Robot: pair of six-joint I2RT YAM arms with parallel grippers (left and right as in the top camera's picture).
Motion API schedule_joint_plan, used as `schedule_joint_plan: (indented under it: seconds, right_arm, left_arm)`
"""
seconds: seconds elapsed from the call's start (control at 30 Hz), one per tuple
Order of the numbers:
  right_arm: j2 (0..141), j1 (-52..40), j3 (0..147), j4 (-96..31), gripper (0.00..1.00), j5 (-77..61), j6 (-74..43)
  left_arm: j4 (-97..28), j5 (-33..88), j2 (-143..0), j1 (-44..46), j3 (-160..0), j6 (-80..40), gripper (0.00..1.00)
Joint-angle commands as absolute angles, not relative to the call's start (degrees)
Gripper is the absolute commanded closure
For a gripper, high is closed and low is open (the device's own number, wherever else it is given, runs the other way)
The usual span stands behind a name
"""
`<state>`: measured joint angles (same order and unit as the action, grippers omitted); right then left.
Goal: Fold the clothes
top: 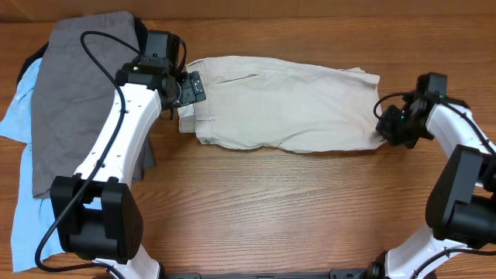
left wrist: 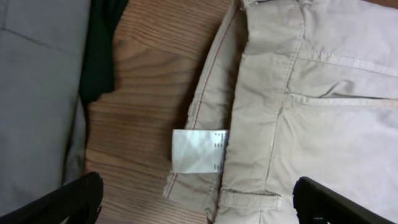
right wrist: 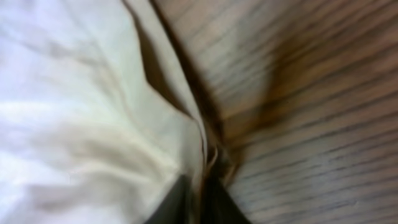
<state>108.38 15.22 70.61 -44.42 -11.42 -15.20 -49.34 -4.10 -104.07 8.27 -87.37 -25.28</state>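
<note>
The robot should grab the waistband end (top: pixel 194 119) next with its left gripper, so that it can fold the beige khaki shorts (top: pixel 287 105) over onto the leg hems.
The beige khaki shorts (top: pixel 287 105) lie folded lengthwise across the table, waistband to the left and leg hems to the right. My left gripper (top: pixel 188 91) hangs open over the waistband end; in the left wrist view its fingers (left wrist: pixel 199 202) straddle the waistband (left wrist: pixel 249 199) and a white label (left wrist: pixel 198 151). My right gripper (top: pixel 385 125) is shut on the leg hem at the shorts' right end; the right wrist view shows the cloth edge (right wrist: pixel 208 158) pinched between the dark fingers.
A pile of other garments lies at the far left: a grey one (top: pixel 77 93) on top, a light-blue one (top: pixel 19 116) under it and a black one (top: pixel 31 58) at the back. Bare wooden table (top: pixel 294 209) lies in front.
</note>
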Motion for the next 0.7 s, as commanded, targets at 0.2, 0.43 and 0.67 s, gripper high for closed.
schedule_joint_plan:
  seconds: [0.2, 0.43, 0.67]
  right_arm:
    - [105.51, 13.13, 84.84, -47.07, 0.20, -12.95, -8.19]
    - [108.09, 9.67, 84.71, -45.28, 0.46, -9.02, -5.69]
    - [113.97, 8.99, 84.71, -41.52, 0.94, -8.88, -5.56]
  left_arm:
    - [-50.57, -1.39, -104.36, 7.79, -88.12, -24.40, 0.00]
    - [-50.89, 1.41, -106.56, 7.44, -88.12, -22.20, 0.02]
    - [-48.97, 5.96, -108.71, 2.74, -88.12, -18.65, 0.01]
